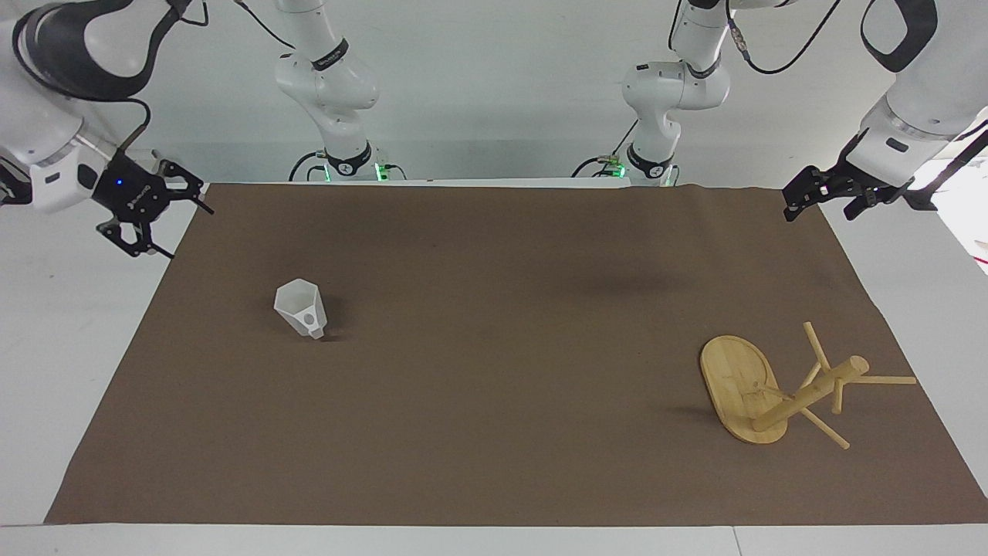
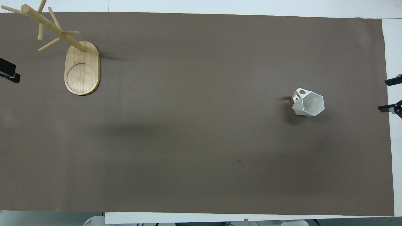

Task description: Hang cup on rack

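Observation:
The white faceted cup's handle [image 2: 300,92] needs to stay free to hang on the rack. My right gripper will take hold of the cup [image 2: 319,113] next, before my left gripper gets it.
The white faceted cup [image 1: 299,308] stands mouth up on the brown mat toward the right arm's end; it also shows in the overhead view [image 2: 308,102], its handle turned away from the robots. The bamboo rack [image 1: 739,390] stands upright toward the left arm's end, farther from the robots than the cup; the overhead view shows its oval base [image 2: 82,67]. My right gripper [image 1: 176,224] is open and empty, up over the mat's edge at the right arm's end, apart from the cup [image 2: 389,94]. My left gripper [image 1: 821,207] waits, open, over the mat's edge at its own end [image 2: 8,72].
The brown mat [image 1: 494,432] covers most of the white table [image 1: 62,347]. White table strips lie bare at both ends. The bases of my own two arms [image 1: 347,158] stand at the robots' edge of the table.

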Tool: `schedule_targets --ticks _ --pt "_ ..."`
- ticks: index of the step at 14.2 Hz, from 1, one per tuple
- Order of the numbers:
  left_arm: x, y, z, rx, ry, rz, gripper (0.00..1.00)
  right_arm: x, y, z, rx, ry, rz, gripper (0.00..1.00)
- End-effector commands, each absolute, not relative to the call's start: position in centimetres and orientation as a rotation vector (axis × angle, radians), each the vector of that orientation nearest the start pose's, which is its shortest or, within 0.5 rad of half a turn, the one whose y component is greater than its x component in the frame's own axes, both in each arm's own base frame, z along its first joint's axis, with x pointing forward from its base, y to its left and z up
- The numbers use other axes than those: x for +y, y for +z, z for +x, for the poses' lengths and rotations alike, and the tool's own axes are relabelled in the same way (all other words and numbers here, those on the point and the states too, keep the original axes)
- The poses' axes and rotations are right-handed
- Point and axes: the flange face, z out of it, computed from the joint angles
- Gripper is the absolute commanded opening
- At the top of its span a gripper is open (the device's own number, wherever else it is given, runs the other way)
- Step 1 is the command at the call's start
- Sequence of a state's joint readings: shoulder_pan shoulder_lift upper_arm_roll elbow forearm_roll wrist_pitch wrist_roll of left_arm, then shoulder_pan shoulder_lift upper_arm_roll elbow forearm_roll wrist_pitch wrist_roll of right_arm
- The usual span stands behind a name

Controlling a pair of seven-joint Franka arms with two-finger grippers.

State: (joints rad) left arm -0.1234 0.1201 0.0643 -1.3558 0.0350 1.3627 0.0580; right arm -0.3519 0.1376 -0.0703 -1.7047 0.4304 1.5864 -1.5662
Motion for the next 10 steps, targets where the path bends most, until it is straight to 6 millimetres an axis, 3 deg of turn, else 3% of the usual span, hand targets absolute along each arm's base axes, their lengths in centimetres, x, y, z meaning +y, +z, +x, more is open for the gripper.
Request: schedule_targets --ticks 1,3,5,10 --pt "-2.9 64.0 56.1 0.167 0.184 -3.074 1.0 -23.0 41.9 55.7 -1.4 -0.513 -2.055 1.0" --pt "-2.9 64.0 56.1 0.167 0.184 -3.074 1.0 -23.9 37.2 56.2 -1.389 -0.707 -1.866 1.0" --pt "-2.9 64.0 56.1 0.167 0.184 -3.073 1.0 -24.2 33.0 56.3 -1.428 -0.792 -1.723 1.0" --pt "-2.9 64.0 56.1 0.167 0.184 -3.074 1.0 -21.8 24.4 55.8 -1.399 -1.012 -1.393 1.0"
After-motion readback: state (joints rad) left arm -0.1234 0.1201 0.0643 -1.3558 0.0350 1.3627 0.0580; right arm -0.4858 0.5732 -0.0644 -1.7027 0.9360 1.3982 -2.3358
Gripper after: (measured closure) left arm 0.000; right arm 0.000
